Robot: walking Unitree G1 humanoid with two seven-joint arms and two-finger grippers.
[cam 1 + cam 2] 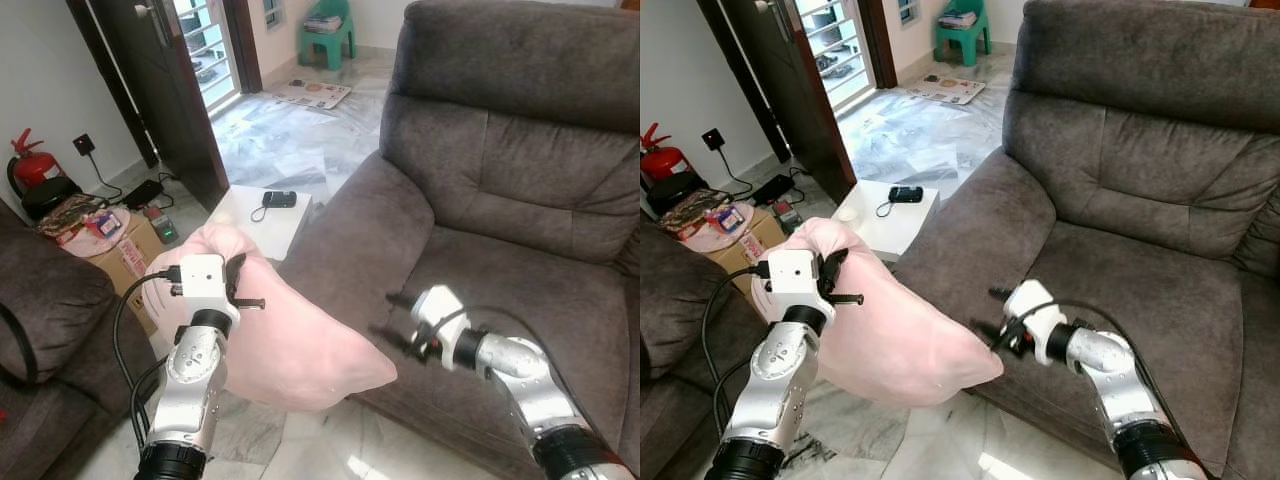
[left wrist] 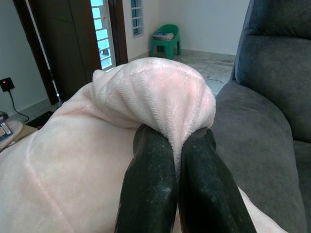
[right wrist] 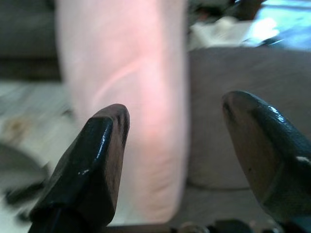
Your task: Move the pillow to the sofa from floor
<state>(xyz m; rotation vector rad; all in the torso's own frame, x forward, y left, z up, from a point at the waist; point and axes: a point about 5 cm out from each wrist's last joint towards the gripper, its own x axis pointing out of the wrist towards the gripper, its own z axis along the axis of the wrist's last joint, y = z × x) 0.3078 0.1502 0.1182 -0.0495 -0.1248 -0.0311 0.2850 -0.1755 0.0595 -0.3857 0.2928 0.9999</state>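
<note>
The pink pillow (image 1: 290,345) needs to go onto the dark grey sofa, so the robot's right gripper should next grab it by its loose tapered corner (image 1: 378,375).
A soft pink pillow (image 1: 290,345) hangs in the air just off the front edge of the dark grey sofa (image 1: 510,200), beside its left armrest. My left gripper (image 2: 177,141) is shut on a bunched corner of the pillow (image 2: 160,92) and carries it. My right gripper (image 1: 395,322) stands open next to the pillow's far tip, above the front of the sofa seat, with the pillow (image 3: 131,97) ahead of its fingers (image 3: 97,160) and nothing between them.
A small white table (image 1: 262,215) with a black device on it stands by the armrest. Another dark sofa (image 1: 45,330) lies at my left, with a cardboard box (image 1: 115,240) and a red fire extinguisher (image 1: 30,165) behind it. Marble floor runs toward a doorway.
</note>
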